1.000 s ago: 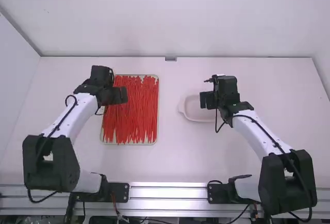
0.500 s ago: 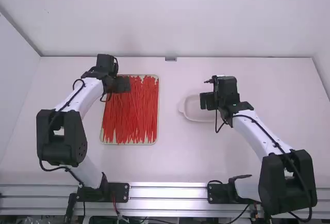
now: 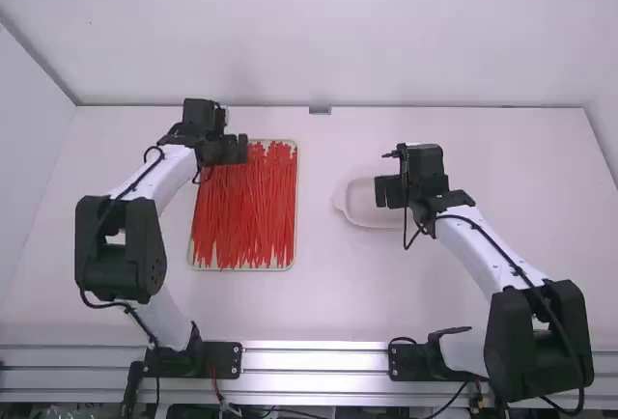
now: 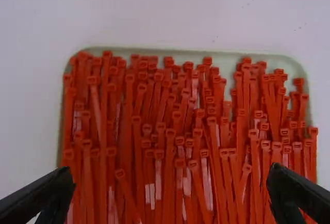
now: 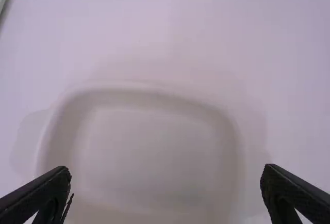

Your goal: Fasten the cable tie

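Note:
The left gripper grips a red tie just below its square head [image 4: 212,126] next, since the red ties lie packed side by side in the tray.
A heap of red cable ties [image 3: 246,207] lies on a flat pale tray [image 3: 293,202] left of the table's middle. My left gripper [image 3: 230,149] hovers over the tray's far left corner, open, nothing between its fingers. In the left wrist view the ties [image 4: 185,141] spread below the open left gripper [image 4: 170,203], with the tray's rim [image 4: 180,52] beyond them. My right gripper [image 3: 389,190] is above a white dish [image 3: 355,205] right of the middle. The right wrist view looks down into the bare dish [image 5: 149,146] between the open right gripper's [image 5: 165,203] fingers.
The white table [image 3: 454,139] stretches bare around the tray and the dish. A small grey tab [image 3: 320,109] sits at the table's far edge. White walls close in the back and the left side.
My left gripper has swung from the tray's left side up to its far left corner, now facing down at the ties. The right arm has not moved.

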